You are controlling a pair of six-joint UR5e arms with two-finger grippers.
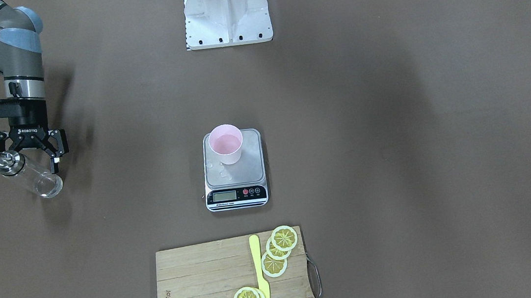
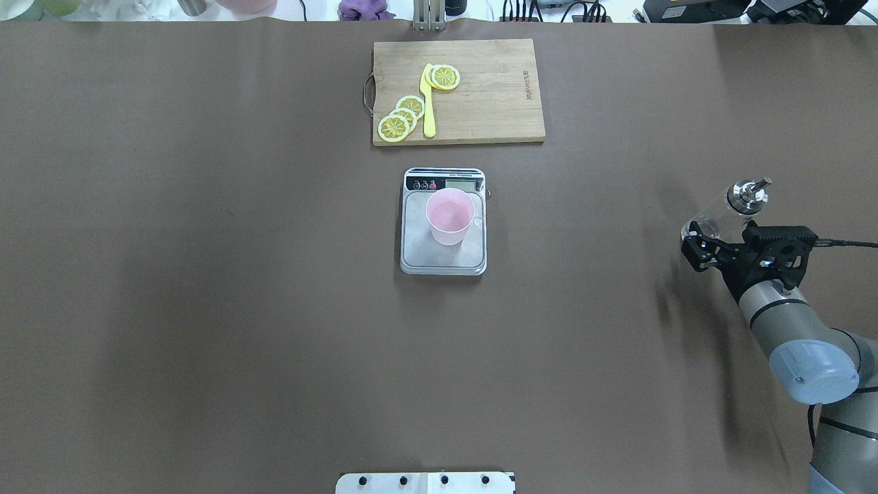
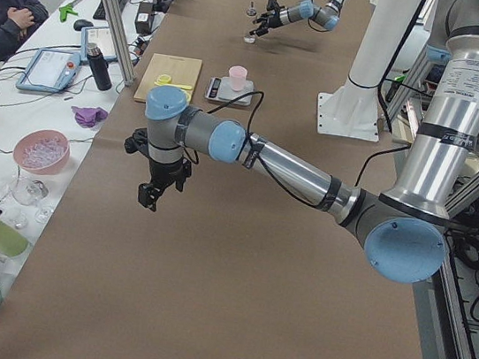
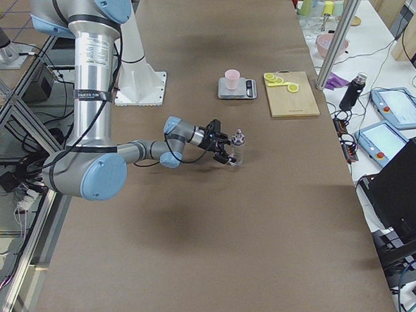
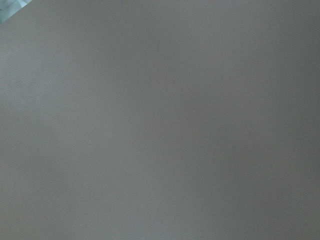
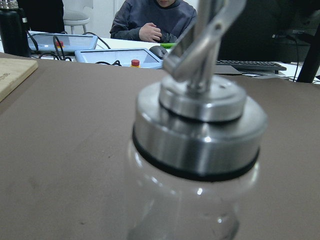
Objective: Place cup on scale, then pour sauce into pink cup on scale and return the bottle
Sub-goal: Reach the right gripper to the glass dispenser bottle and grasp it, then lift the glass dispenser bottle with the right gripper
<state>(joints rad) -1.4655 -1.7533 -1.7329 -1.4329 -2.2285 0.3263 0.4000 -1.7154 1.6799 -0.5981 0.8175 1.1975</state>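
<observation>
The right gripper grabs the glass body [image 1: 36,178] next, which leaves the bottle's metal pourer [image 1: 8,163] free to pour.
The pale pink cup [image 1: 226,143] stands on the steel scale [image 1: 236,191] at the table's middle; it also shows in the overhead view [image 2: 449,217]. The clear glass bottle [image 1: 31,174] with its metal pourer cap [image 6: 199,131] stands upright on the table at the robot's far right. My right gripper [image 1: 29,153] is beside it and around its body below the cap, jaws spread wide and not gripping. The sauce does not show through the glass. My left gripper [image 3: 155,193] hangs over bare table in the exterior left view only; I cannot tell its state.
A wooden cutting board [image 2: 480,89] with lemon slices [image 2: 401,116] and a yellow knife [image 2: 428,103] lies beyond the scale. A few drops lie on the scale's platform [image 1: 222,172]. The robot's base [image 1: 226,12] is behind the scale. An operator sits at a desk past the table's edge.
</observation>
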